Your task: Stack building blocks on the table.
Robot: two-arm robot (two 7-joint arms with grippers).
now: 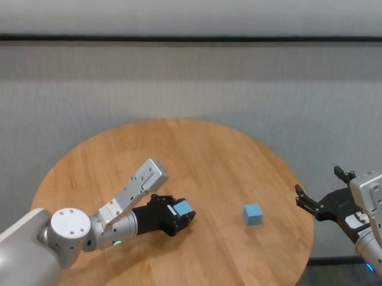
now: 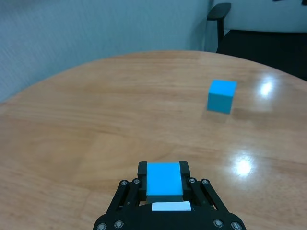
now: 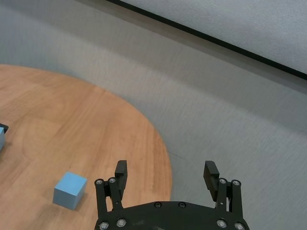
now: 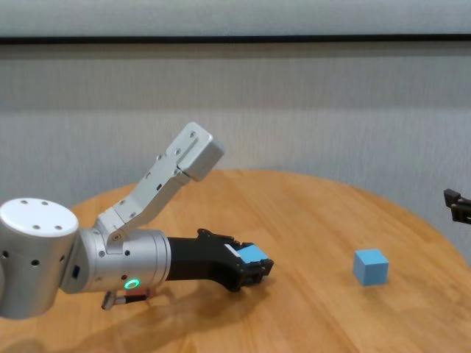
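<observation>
The held light blue block (image 4: 252, 254) has its base low at the wooden table, so my left gripper needs to open; the block would stay.
My left gripper (image 1: 183, 213) is shut on a light blue block (image 1: 185, 208) and holds it low over the middle of the round wooden table (image 1: 178, 155). The held block also shows in the left wrist view (image 2: 164, 178) and the chest view (image 4: 253, 255). A second light blue block (image 1: 253, 214) (image 4: 370, 265) sits alone on the table to the right, apart from the left gripper (image 2: 222, 96). My right gripper (image 1: 319, 181) is open and empty, off the table's right edge (image 3: 165, 167). That block lies ahead of it (image 3: 70, 189). The pink block is hidden.
A grey wall runs behind the table. A dark chair (image 2: 218, 14) stands beyond the far edge in the left wrist view. Bare tabletop lies between the two blue blocks and all around the loose one.
</observation>
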